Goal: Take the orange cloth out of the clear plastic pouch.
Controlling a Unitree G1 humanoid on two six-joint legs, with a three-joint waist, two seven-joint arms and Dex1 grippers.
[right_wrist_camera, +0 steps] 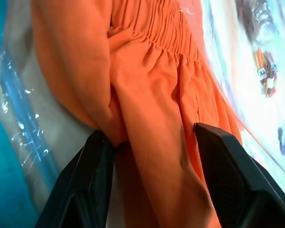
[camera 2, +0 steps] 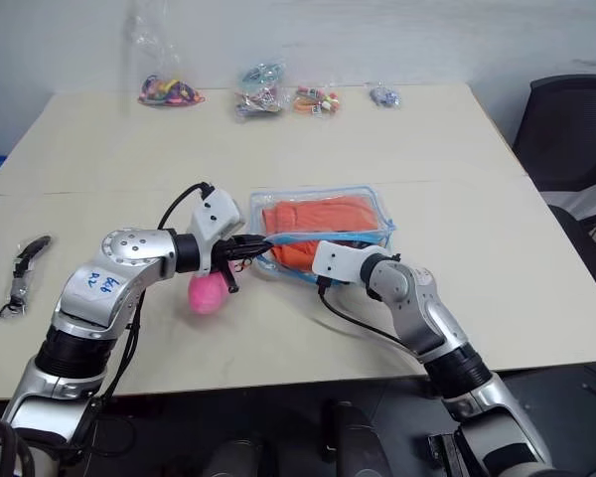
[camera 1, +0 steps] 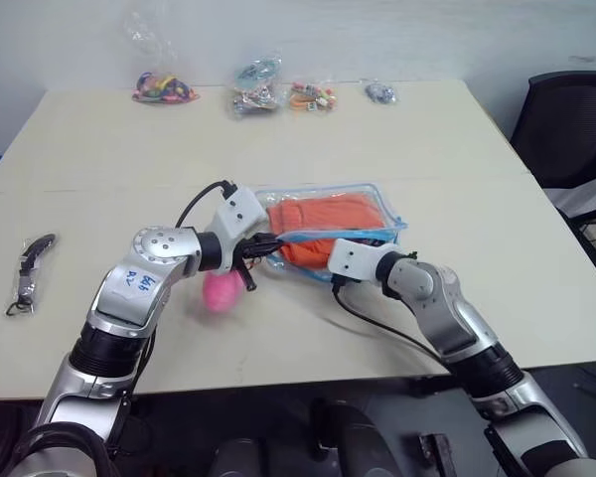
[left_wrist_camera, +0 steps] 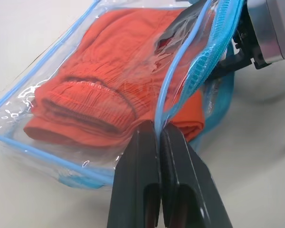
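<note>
My right gripper grabs the orange cloth by its raised fold (right_wrist_camera: 154,149) at the pouch's opening next, since the rest of the cloth lies flat inside.
The clear plastic pouch (camera 1: 375,195), edged in light blue, lies flat on the table's middle with the orange cloth (camera 1: 323,213) folded inside it. My left gripper (left_wrist_camera: 157,128) is shut on the blue edging of the pouch's upper flap, holding the mouth lifted. My right gripper (right_wrist_camera: 152,137) reaches into that mouth and stands open. Its two black fingers (right_wrist_camera: 92,161) are on either side of a fold of the orange cloth (right_wrist_camera: 152,95). A pink plush charm (camera 1: 222,291) lies on the table beside the pouch, under my left wrist.
Small clear bags of colourful trinkets (camera 1: 164,89) (camera 1: 256,87) (camera 1: 313,96) line the table's far edge. A black tool in a clear bag (camera 1: 30,268) lies at the left. A black chair (camera 1: 571,129) stands past the right edge.
</note>
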